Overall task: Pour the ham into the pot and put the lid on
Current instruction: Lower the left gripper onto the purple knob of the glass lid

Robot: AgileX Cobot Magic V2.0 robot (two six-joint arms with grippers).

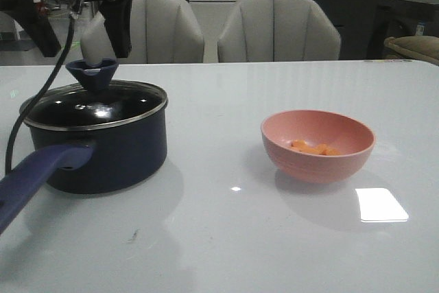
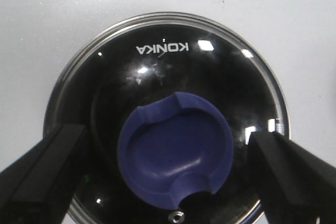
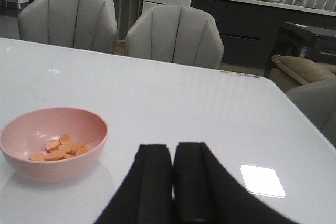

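My left gripper's fingers are still above the knob, so it should lower first and only then close on the blue knob (image 1: 91,73) on the glass lid (image 1: 96,111).
The dark navy pot (image 1: 116,156) stands at the left of the table, its long purple-blue handle (image 1: 34,169) pointing toward the front. The glass lid (image 1: 96,111) (image 2: 157,72) sits on the pot, with its blue knob (image 1: 91,73) (image 2: 176,153) on top. My left gripper (image 1: 77,29) (image 2: 165,135) hovers open over the knob, one finger on each side and neither touching it. The ham (image 1: 312,147) (image 3: 60,148) lies as several orange pieces in the pink bowl (image 1: 319,166) (image 3: 58,169) at the right. My right gripper (image 3: 173,150) is shut on nothing, held back toward the front, away from the bowl.
Two grey chairs (image 1: 278,29) stand behind the table's far edge. A black cable (image 1: 34,101) hangs down from the left arm in front of the pot. A bright square reflection (image 1: 381,204) lies on the tabletop near the bowl.
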